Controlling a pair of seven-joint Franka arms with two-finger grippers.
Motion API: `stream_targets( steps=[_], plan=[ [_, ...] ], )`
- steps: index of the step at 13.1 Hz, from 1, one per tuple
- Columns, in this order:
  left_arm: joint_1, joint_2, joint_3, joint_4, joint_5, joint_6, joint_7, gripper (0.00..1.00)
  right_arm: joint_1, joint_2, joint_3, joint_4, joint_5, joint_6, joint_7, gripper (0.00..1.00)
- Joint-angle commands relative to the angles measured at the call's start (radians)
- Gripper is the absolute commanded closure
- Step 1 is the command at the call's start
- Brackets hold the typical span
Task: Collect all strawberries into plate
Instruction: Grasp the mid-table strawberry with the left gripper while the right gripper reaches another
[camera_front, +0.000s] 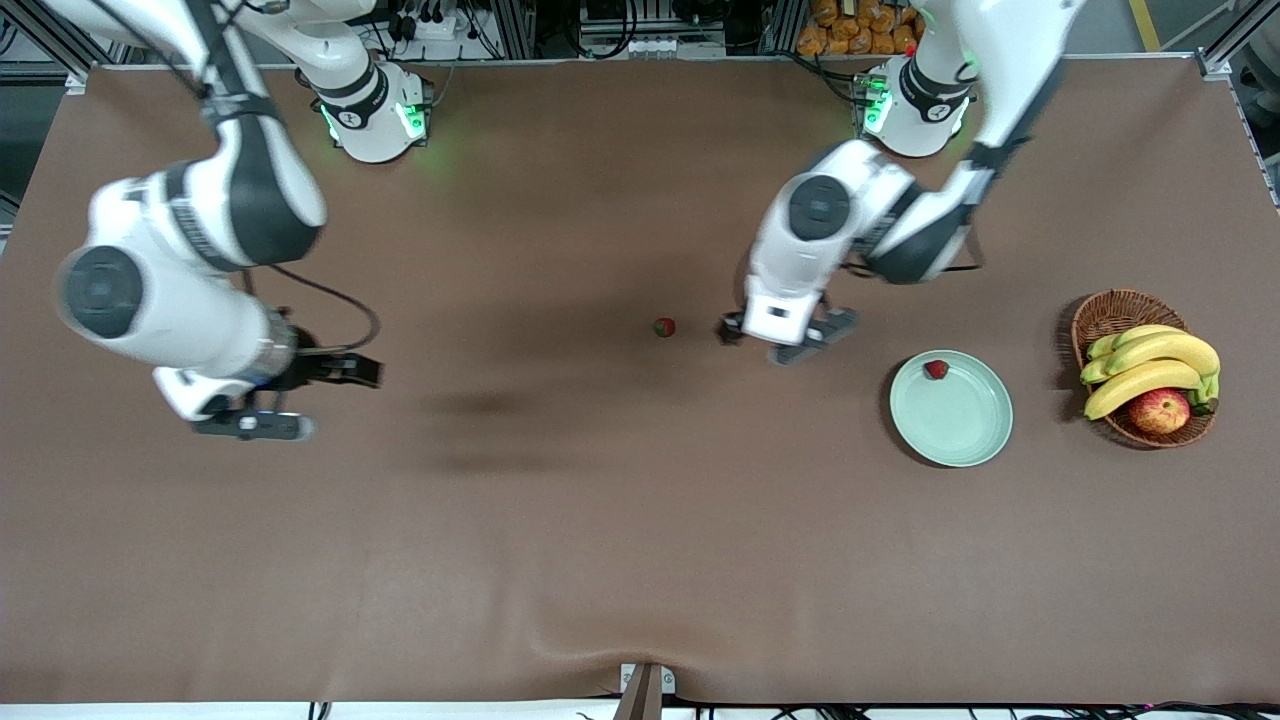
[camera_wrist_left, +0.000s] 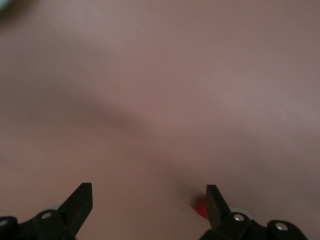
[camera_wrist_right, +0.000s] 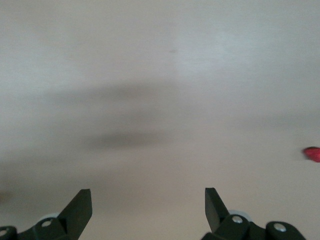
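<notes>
The loose strawberry still has to be added to the mint-green plate (camera_front: 975, 445). My left gripper will next grab the strawberry by its plump red body (camera_front: 665, 326).
One strawberry (camera_front: 664, 327) lies on the brown table near its middle. A second strawberry (camera_front: 936, 369) lies in the mint-green plate (camera_front: 975, 445), near the rim closest to the robots. No third berry shows in the front view. My left gripper (camera_front: 782, 338) is open and empty, low over the table between the loose strawberry and the plate. In the left wrist view a red berry (camera_wrist_left: 200, 208) shows partly hidden by one fingertip (camera_wrist_left: 214, 200). My right gripper (camera_front: 300, 398) is open and empty over the table at the right arm's end. Its wrist view shows a berry (camera_wrist_right: 312, 154) at the frame's edge.
A brown wicker basket (camera_front: 1105, 312) with bananas (camera_front: 1150, 365) and a red-yellow apple (camera_front: 1159, 410) stands beside the plate, toward the left arm's end of the table.
</notes>
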Motion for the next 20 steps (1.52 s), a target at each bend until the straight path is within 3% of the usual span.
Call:
stream_targets(
  steps=[1,4,7,11,12,14,18,20],
  plan=[
    [-0.093,0.143,0.009,0.126,0.086,-0.026,-0.165,0.0,-0.128,-0.045,0.022,-0.083,-0.012,0.012,-0.142,0.0],
    [-0.181,0.226,0.012,0.143,0.21,-0.022,-0.23,0.0,-0.257,-0.042,0.022,-0.134,-0.012,0.03,-0.267,0.0],
    [-0.293,0.289,0.09,0.213,0.287,-0.02,-0.371,0.0,-0.338,-0.039,0.022,-0.23,-0.059,0.136,-0.317,0.0],
    [-0.371,0.33,0.159,0.25,0.359,-0.017,-0.354,0.01,-0.431,0.014,0.022,-0.284,-0.101,0.232,-0.374,0.0],
    [-0.371,0.346,0.16,0.259,0.387,-0.017,-0.353,0.07,-0.435,0.021,0.022,-0.304,-0.104,0.255,-0.379,0.0],
    [-0.379,0.361,0.16,0.267,0.404,-0.015,-0.339,0.31,-0.449,0.027,0.022,-0.365,-0.135,0.347,-0.396,0.0],
    [-0.388,0.376,0.16,0.267,0.409,-0.015,-0.339,0.52,-0.509,0.09,0.022,-0.395,-0.142,0.459,-0.54,0.0],
    [-0.388,0.379,0.16,0.267,0.406,-0.011,-0.339,0.54,-0.538,0.122,0.022,-0.396,-0.142,0.493,-0.662,0.0]
  ],
)
